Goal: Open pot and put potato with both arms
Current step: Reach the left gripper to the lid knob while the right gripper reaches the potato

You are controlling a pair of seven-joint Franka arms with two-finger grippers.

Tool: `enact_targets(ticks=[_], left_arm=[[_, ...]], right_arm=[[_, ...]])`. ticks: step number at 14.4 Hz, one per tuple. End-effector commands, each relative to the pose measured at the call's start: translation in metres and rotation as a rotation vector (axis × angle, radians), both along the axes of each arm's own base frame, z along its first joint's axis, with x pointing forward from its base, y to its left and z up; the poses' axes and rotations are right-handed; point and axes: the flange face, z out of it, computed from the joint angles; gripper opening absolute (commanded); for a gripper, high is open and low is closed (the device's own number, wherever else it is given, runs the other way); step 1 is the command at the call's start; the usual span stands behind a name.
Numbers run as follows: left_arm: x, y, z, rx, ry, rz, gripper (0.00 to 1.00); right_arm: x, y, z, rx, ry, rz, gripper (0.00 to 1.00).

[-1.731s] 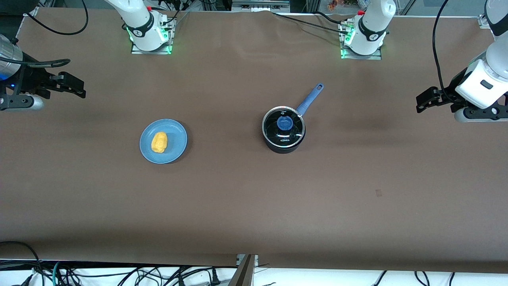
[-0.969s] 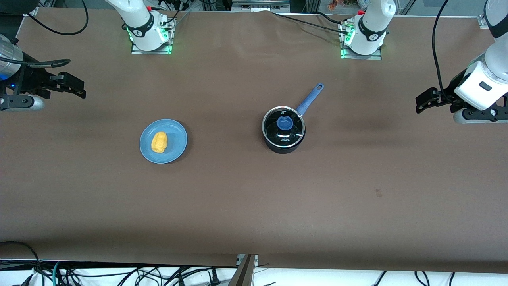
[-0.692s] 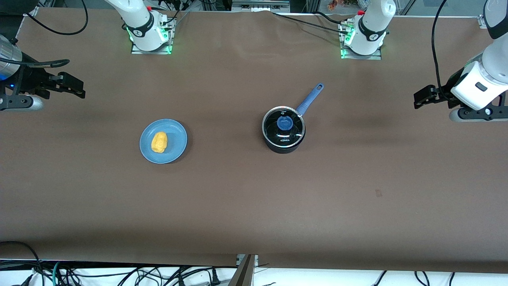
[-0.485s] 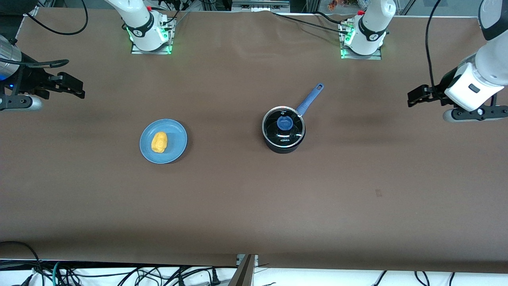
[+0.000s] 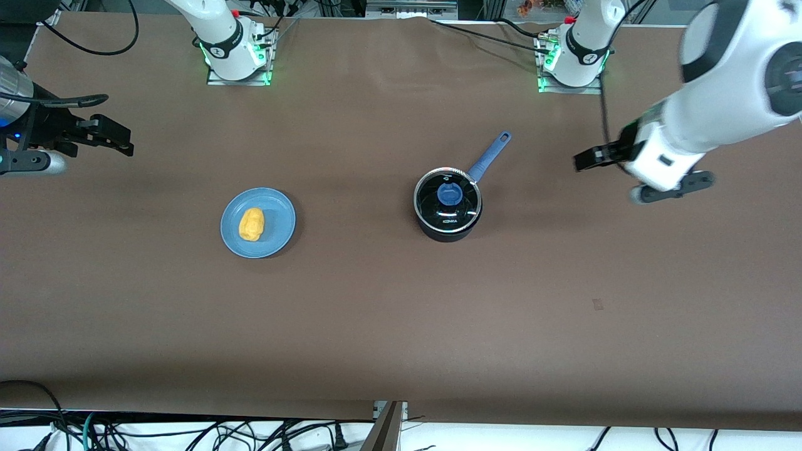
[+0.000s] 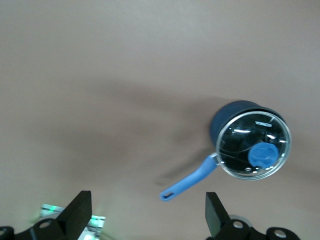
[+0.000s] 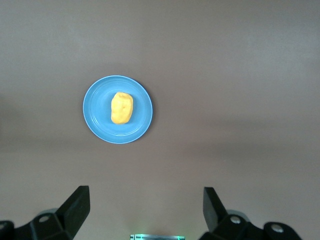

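I need to open the pot for the potato (image 5: 251,225), so next I need to take the glass lid by its blue knob (image 5: 449,193) with my left gripper.
The black pot (image 5: 447,207) stands mid-table with its glass lid and blue knob (image 5: 449,193) on and its blue handle (image 5: 490,155) pointing toward the arms' bases. It also shows in the left wrist view (image 6: 250,142). The yellow potato (image 5: 251,225) lies on a blue plate (image 5: 279,219) toward the right arm's end, and shows in the right wrist view (image 7: 122,107). My left gripper (image 5: 586,160) is open and empty, in the air over bare table beside the pot's handle. My right gripper (image 5: 119,139) is open and empty, waiting at its end of the table.
Both arm bases (image 5: 237,59) (image 5: 573,62) stand along the table's edge farthest from the front camera. Cables (image 5: 188,432) hang below the near edge. A brown cloth (image 5: 401,313) covers the table.
My left arm has swung in from its end of the table toward the pot, its gripper still open. The right arm, the pot and the potato have not moved.
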Motion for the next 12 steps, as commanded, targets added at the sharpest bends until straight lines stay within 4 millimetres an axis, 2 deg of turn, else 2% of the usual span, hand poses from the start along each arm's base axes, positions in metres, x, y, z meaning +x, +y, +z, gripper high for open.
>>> enact_targets(ticks=[1,3,5,9,12], left_arm=[[0.008,-0.048,-0.029,-0.015,0.021,0.078,1.00],[0.003,-0.083,-0.046,-0.013,0.036,0.114,1.00],[-0.007,-0.106,-0.064,-0.010,0.042,0.141,1.00],[-0.036,-0.177,-0.124,0.002,0.029,0.085,1.00],[-0.036,-0.200,-0.162,0.005,0.029,0.076,1.00]], right_arm=[[0.001,-0.001,0.004,0.001,-0.008,0.002,1.00],[0.001,-0.001,0.004,0.001,-0.008,0.002,1.00],[0.001,-0.001,0.004,0.001,-0.008,0.002,1.00],[0.006,0.005,-0.009,-0.009,0.012,0.010,1.00],[0.012,0.003,-0.019,-0.004,0.022,0.002,1.00]])
